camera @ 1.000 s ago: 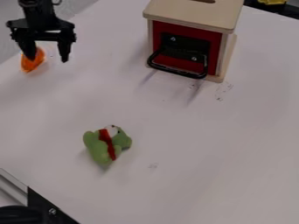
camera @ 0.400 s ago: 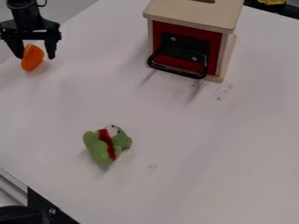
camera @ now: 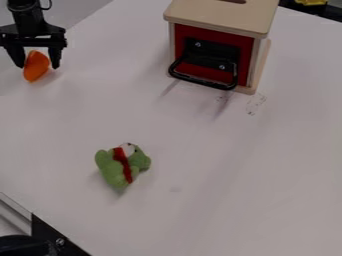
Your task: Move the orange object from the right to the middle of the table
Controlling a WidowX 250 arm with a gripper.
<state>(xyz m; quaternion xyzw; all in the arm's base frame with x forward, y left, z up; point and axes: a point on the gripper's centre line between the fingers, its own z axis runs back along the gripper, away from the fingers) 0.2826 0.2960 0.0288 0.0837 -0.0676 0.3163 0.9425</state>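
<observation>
My gripper is to grab the orange object by its rounded body, to bring it to the middle of the table.
At the upper left of the camera view, the black gripper (camera: 38, 66) hangs low over the table (camera: 200, 145), its two fingers spread apart. Between them is the orange object (camera: 36, 66), a rounded piece standing tilted near the table's left edge. It lies closer to the left finger, and a gap separates it from the right one. Whether the left finger touches it I cannot tell.
A wooden box (camera: 220, 45) with a red front and black handle stands at the top, right of centre. A green plush toy (camera: 122, 165) with a red band lies left of centre, lower down. Black hardware (camera: 57, 240) sits at the bottom left corner.
The gripper has shifted left and slightly down, so its fingers now stand on either side of the orange object. The orange object has stayed about where it was.
</observation>
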